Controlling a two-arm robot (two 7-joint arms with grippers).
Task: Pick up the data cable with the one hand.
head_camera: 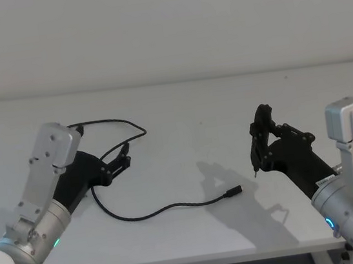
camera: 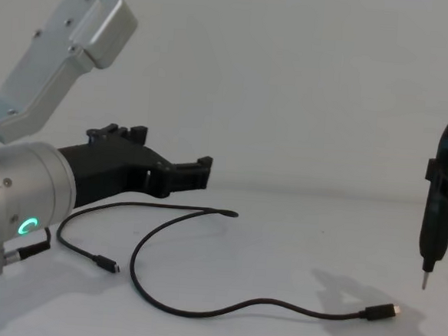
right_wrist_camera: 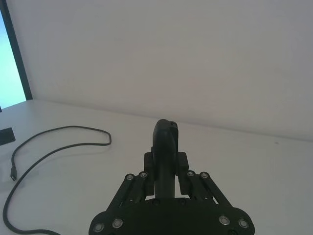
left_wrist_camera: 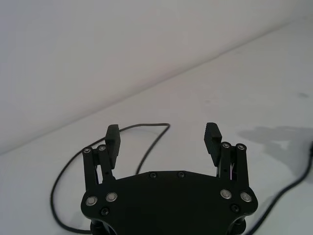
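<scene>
My left gripper will grab the data cable next by the arched part behind its plug [camera: 287, 304], because that arched part rises while the cable's slack loop [camera: 140, 287] lies flat.
The data cable [head_camera: 167, 208] lies loose on the white table [head_camera: 186, 104], a thin black line looping from the far left to a plug [head_camera: 234, 191] near the middle. The left wrist view shows the data cable [left_wrist_camera: 146, 125] running under and past the fingers. My left gripper [head_camera: 125, 157] [left_wrist_camera: 163, 132] [camera: 197, 174] hovers open just above the cable's [camera: 261, 300] left loop, not touching it. My right gripper [head_camera: 262, 141] [right_wrist_camera: 166, 161] [camera: 447, 182] is raised at the right, shut on a slim black tool [camera: 433, 229] with a thin metal tip pointing down.
The table's front edge [head_camera: 180, 261] runs close below both arms. A plain white wall stands behind the table. The cable's [right_wrist_camera: 73, 128] other plug [camera: 108, 265] lies on the table below the left arm's black gripper.
</scene>
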